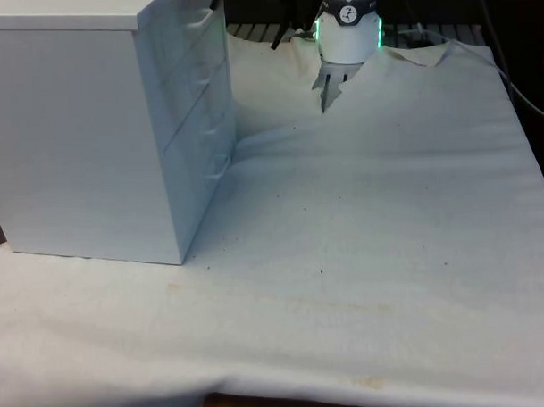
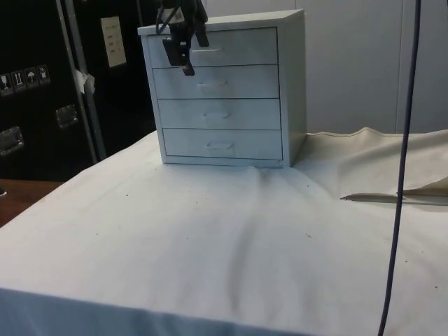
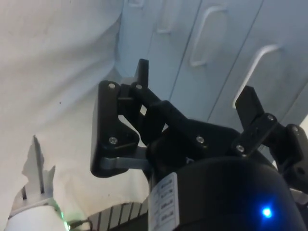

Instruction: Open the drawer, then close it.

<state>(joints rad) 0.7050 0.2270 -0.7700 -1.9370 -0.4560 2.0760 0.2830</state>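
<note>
The robot's gripper should next take hold of the white top drawer by its handle (image 1: 199,20) (image 3: 252,72). Then it can pull the drawer open.
A white chest of drawers (image 2: 231,91) stands on the cloth, at the front view's left (image 1: 82,130). Its stacked drawers all sit flush with its face. My black gripper (image 2: 180,57) hangs in front of the top drawer (image 2: 238,46), just beside its handle (image 2: 208,49) and apart from it. In the wrist view the gripper (image 3: 195,89) is open, with nothing between its fingers (image 3: 143,72). The top drawer's handle (image 3: 262,67) lies beyond them, near one fingertip. A dark bit of the gripper (image 1: 216,0) shows at the chest's top edge in the front view.
The white cloth (image 1: 371,236) runs wide and wrinkled to the front view's right of the chest. The arm's base (image 1: 346,27) stands at the far end. A dark cable (image 2: 402,175) hangs down at the right of the side view.
</note>
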